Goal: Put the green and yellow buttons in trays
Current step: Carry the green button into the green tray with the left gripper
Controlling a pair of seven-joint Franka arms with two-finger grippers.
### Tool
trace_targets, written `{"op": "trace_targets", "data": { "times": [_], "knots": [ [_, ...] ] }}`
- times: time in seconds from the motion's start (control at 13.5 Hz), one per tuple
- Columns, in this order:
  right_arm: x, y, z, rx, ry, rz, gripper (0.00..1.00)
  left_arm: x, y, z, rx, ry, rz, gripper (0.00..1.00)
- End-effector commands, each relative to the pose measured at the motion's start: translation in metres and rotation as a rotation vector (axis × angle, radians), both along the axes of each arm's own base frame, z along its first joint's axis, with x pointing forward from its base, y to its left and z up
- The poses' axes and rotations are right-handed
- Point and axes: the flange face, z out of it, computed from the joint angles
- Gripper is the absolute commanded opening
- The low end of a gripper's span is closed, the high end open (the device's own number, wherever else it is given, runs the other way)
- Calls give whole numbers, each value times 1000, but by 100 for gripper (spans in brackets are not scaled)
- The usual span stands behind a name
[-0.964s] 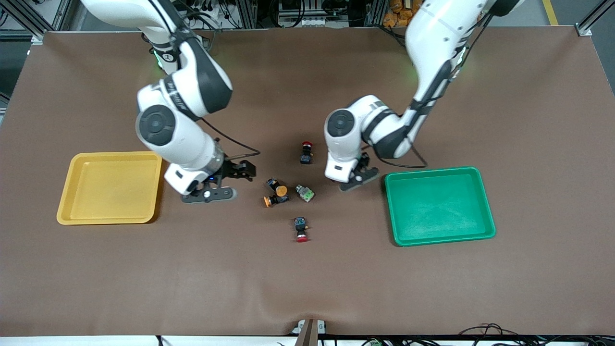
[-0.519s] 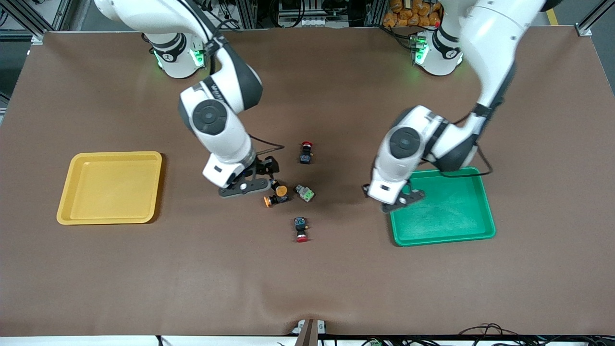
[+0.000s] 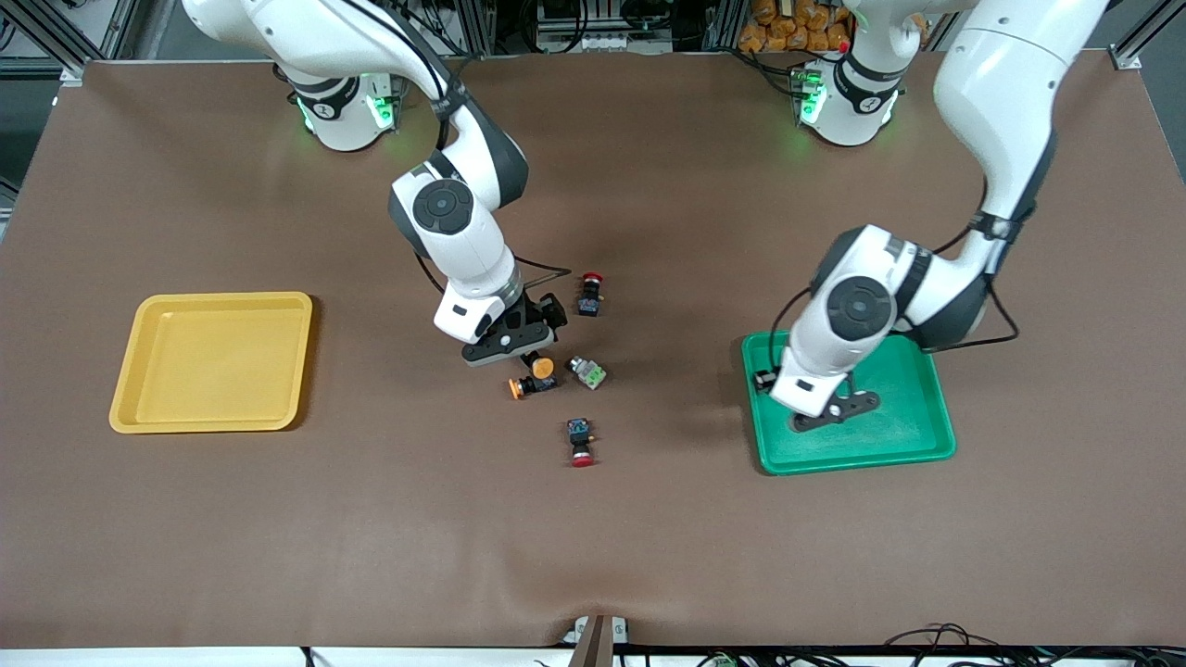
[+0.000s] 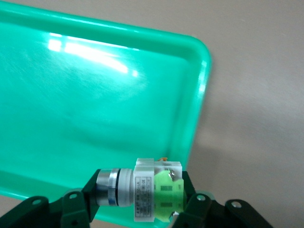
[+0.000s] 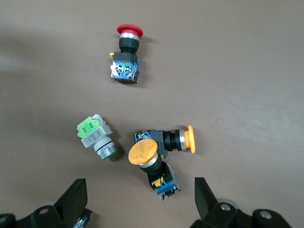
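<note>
I should next grip the orange-yellow capped button with my right gripper by its blue block end (image 5: 164, 184). Then I can place the button in the yellow tray.
My left gripper (image 3: 827, 413) hangs over the green tray (image 3: 913, 443), shut on a pale button with a green face (image 4: 153, 191) that lies crosswise between the fingers (image 4: 76, 211). The tray's floor (image 4: 95, 95) lies bare below it. My right gripper (image 3: 516, 339) stands open over two orange-yellow capped buttons (image 3: 540, 367) (image 3: 521, 386) that touch each other in the middle of the table. In the right wrist view one of them (image 5: 151, 161) sits just ahead of the open gripper (image 5: 140, 199). A second green button (image 3: 587, 371) lies beside them. The yellow tray (image 3: 120, 398) is at the right arm's end.
Two red-capped black buttons lie loose: one (image 3: 590, 292) farther from the front camera than the yellow pair, one (image 3: 581, 441) nearer. The red one (image 5: 127, 52) also shows in the right wrist view. Brown mat covers the table.
The left arm has carried the green button from the middle of the table to over the green tray. The right arm has swung from beside the yellow tray to over the yellow buttons.
</note>
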Motion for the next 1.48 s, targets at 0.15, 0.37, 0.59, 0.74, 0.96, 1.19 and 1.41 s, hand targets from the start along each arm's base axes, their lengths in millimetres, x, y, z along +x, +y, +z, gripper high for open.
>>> {"op": "trace_targets", "data": {
  "times": [0.15,0.37,0.59,0.74,0.96,1.19,1.41],
  "knots": [
    [-14,-11,-17,-9,-13,10,100,6,49,-10,36,7,-32,0],
    [-11,-25,-30,-23,-5,21,100,3,61,-22,30,15,-18,0],
    [-4,-32,-45,-11,-27,23,100,-2,61,-36,13,-10,-32,0],
    [-6,-28,-61,-1,-39,29,100,-2,65,-41,10,-5,-28,0],
    [-14,-16,-70,5,-40,37,98,-3,63,-52,-8,-7,-21,0],
    [-20,-14,-74,-2,-30,45,91,-5,69,-65,-20,0,-12,0],
    [-24,-9,-73,0,-34,55,73,-2,75,-60,-22,-12,3,100]
  ]
}}
